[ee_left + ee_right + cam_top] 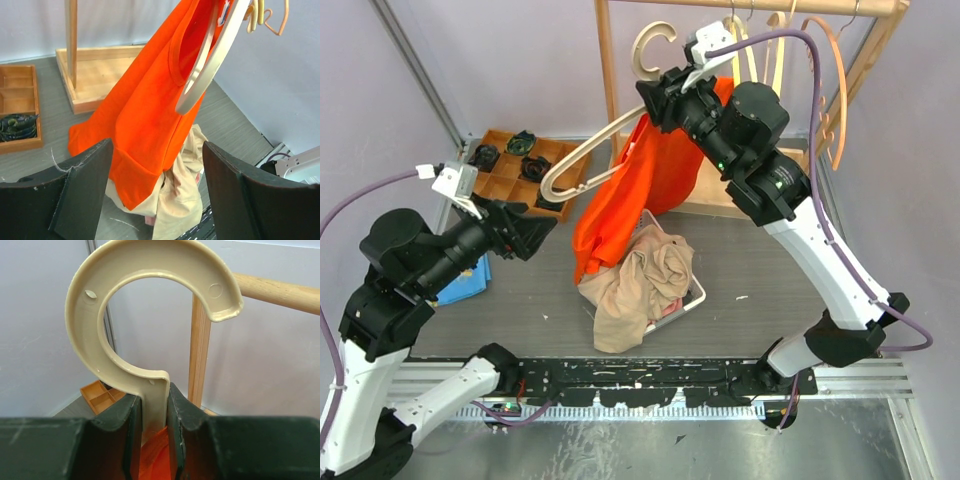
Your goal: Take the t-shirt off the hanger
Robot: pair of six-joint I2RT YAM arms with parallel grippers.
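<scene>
I need to grab the hanger next with my left gripper by its bare arm's outer end [551,186], which leaves the t-shirt [620,210] free to pull off the other arm.
An orange t-shirt [620,210] hangs from a cream plastic hanger [582,160], held in the air in front of the wooden rack. One hanger arm sticks out bare to the left; the shirt droops off the other side. My right gripper [665,95] is shut on the hanger's neck just below the hook [82,315], with orange cloth [157,455] showing between the fingers. My left gripper [535,235] is open and empty, left of the shirt's lower part and apart from it. In the left wrist view the shirt [145,110] and hanger arm [207,65] hang beyond the open gripper [157,145].
A white basket [695,295] with beige clothes [640,285] sits under the shirt. A wooden rack [608,70] with several more hangers [832,90] stands at the back. A wooden compartment tray [560,150] with dark items is at the back left. A blue object [470,282] lies at the left.
</scene>
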